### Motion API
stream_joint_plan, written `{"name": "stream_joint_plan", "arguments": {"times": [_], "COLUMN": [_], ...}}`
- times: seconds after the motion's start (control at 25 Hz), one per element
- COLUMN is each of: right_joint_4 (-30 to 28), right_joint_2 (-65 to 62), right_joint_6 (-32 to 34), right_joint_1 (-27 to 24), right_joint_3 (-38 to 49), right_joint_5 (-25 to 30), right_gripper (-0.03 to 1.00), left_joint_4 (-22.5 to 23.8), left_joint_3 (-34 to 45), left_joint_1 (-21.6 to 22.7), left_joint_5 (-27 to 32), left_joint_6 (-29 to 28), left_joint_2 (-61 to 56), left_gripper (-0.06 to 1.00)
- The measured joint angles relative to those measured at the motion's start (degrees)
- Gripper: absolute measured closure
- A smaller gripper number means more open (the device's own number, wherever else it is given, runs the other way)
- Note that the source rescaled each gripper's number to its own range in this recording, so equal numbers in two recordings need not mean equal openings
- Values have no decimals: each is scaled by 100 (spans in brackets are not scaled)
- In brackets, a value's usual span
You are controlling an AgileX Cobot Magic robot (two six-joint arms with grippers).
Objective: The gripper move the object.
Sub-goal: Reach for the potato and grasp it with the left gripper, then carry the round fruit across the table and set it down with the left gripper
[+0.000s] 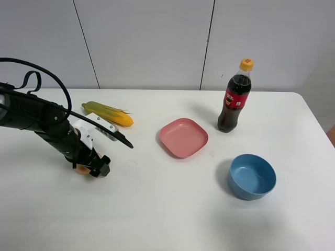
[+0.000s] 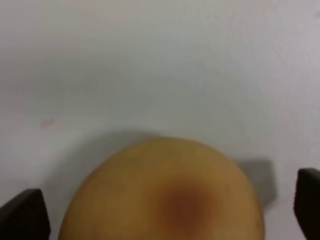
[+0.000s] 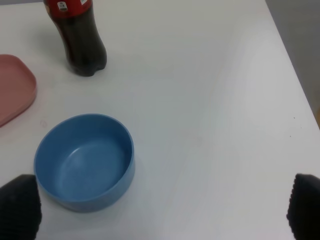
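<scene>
My left gripper is to grab the tan potato-like lump around its rounded body next, and then it can move the lump across the table.
The object, a tan potato-like lump with a brown blotch, lies on the white table. In the exterior high view only a sliver of it shows under the left arm's black fingers, at the left of the table. My left gripper is down at the object. In the left wrist view the gripper has one fingertip on either side of the object, with a gap to each, so it is open around it. My right gripper is open and empty, above the table near the blue bowl, and out of the exterior high view.
A yellow-green corn cob lies behind the left arm. A pink plate sits mid-table. A cola bottle stands behind it to the right. A blue bowl sits at the front right. The table's right edge is close.
</scene>
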Motion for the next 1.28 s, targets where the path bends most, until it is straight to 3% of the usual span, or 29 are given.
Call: {"name": "stream_joint_plan", "arguments": {"times": [0.08,0.16,0.2,0.32,0.4,0.44,0.68,0.88,1.28], "right_joint_4": [0,0,0,0,0,0,0,0,0], "right_joint_2": [0,0,0,0,0,0,0,0,0], "right_joint_6": [0,0,0,0,0,0,0,0,0], "right_joint_1": [0,0,0,0,0,0,0,0,0], "right_joint_3": [0,0,0,0,0,0,0,0,0], "right_joint_5": [0,0,0,0,0,0,0,0,0], "right_gripper": [-3,-3,-3,-3,-3,-3,-3,-3,-3], "left_joint_4": [-13,-12,-12,-12,-43,-44,-50,-50,-52], "left_joint_3": [0,0,0,0,-8,-8,-84,-727,-2465], "left_joint_1": [0,0,0,0,0,0,0,-149,-1664], "left_joint_5": [-12,-12,-12,71,205,304,1072,1716,2110], "left_joint_6": [0,0,0,0,0,0,-20,-217,-990], "left_joint_2": [0,0,0,0,-46,-90,-847,-1774,-1562], "left_gripper": [-4,9,19,66,84,88,91,92,93]}}
